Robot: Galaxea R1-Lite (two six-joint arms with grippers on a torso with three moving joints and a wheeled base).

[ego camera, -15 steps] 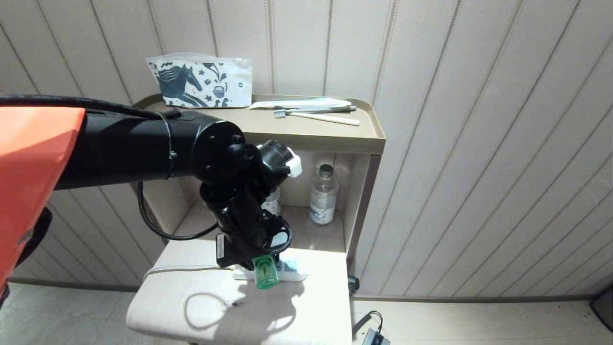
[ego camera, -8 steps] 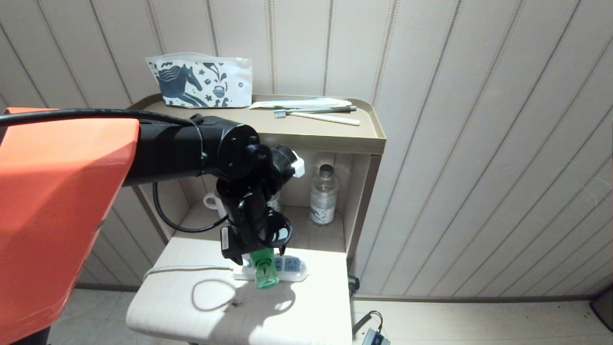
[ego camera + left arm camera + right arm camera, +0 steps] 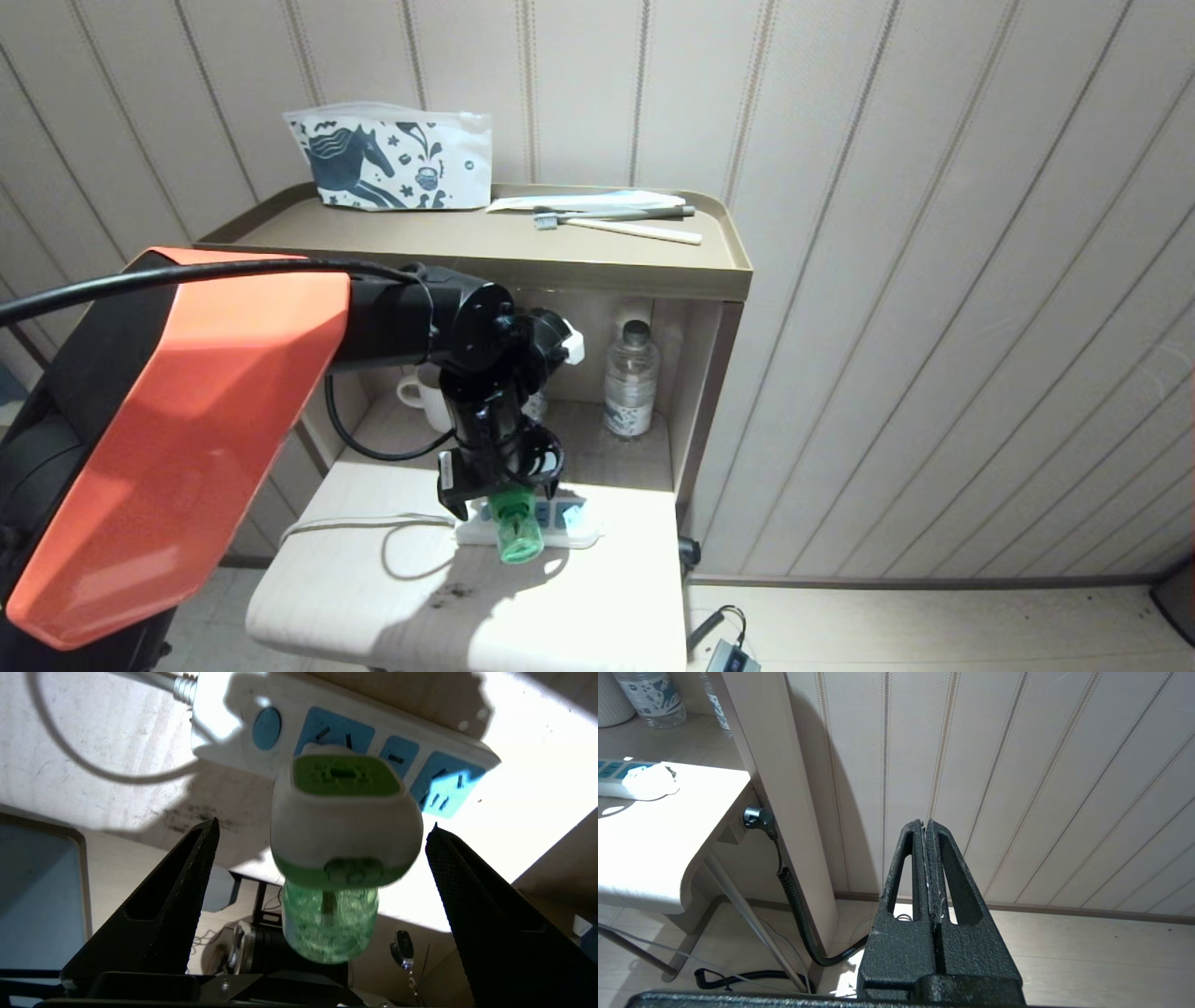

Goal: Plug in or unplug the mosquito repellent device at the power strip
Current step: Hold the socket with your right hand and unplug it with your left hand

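My left fingers stop short of the device's white head (image 3: 345, 834), so closing now would miss. My left gripper moves toward the device, and closes only then.
The mosquito repellent device (image 3: 516, 534) sits plugged into the white power strip (image 3: 577, 534) on the low table, its green bottle sticking out toward the table's front. In the left wrist view the device (image 3: 343, 826) stands in a pale blue socket of the power strip (image 3: 233, 732). My left gripper (image 3: 323, 823) is open, with a black finger wide on either side of the device's head and touching neither side. In the head view the left gripper (image 3: 499, 481) hovers just above the device. My right gripper (image 3: 926, 823) is shut and empty, parked low facing the panelled wall.
The strip's white cord (image 3: 373, 527) runs nearly straight over the table to its left edge. Behind it a shelf holds a water bottle (image 3: 631, 378) and a white mug (image 3: 422, 397). On the shelf top lie a printed pouch (image 3: 392, 159) and a toothbrush (image 3: 616, 222). A black plug (image 3: 756, 819) with coiled cable hangs beside the stand.
The left gripper's fingers have spread wide apart from the device's head and the wrist has come down. The orange upper arm has swung further into view. The device stays in the strip.
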